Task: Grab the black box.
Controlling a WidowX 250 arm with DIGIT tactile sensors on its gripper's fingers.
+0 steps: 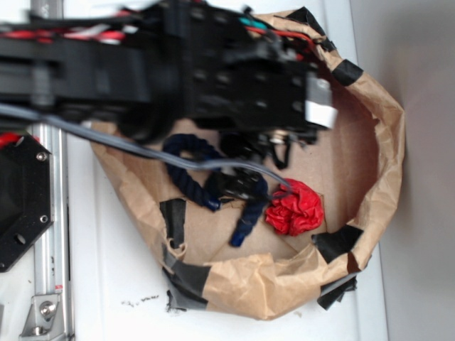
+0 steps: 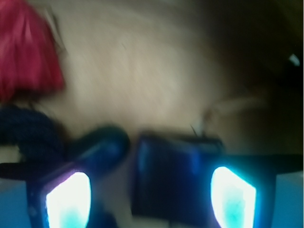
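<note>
I should next grab the black box with my gripper by its opposite sides, and that leaves its flat top (image 2: 175, 178) free.
In the wrist view the black box (image 2: 178, 175), flat and dark with a faint gloss, lies on the brown floor between my fingers, closer to the right one. My gripper (image 2: 151, 192) is open, and its two lit pads (image 2: 69, 199) stand apart on either side of the box without touching it. The rounded end of a dark blue rope (image 2: 102, 145) lies just ahead of the left finger. In the exterior view my black arm (image 1: 213, 78) reaches over the paper nest, and I cannot make out the box under it.
A red cloth ball (image 1: 295, 207) (image 2: 26, 61) lies ahead and to the left. The blue rope (image 1: 192, 177) curls across the floor. A crumpled brown paper wall (image 1: 384, 142) patched with black tape rings the area. A grey cable (image 1: 142, 145) hangs across.
</note>
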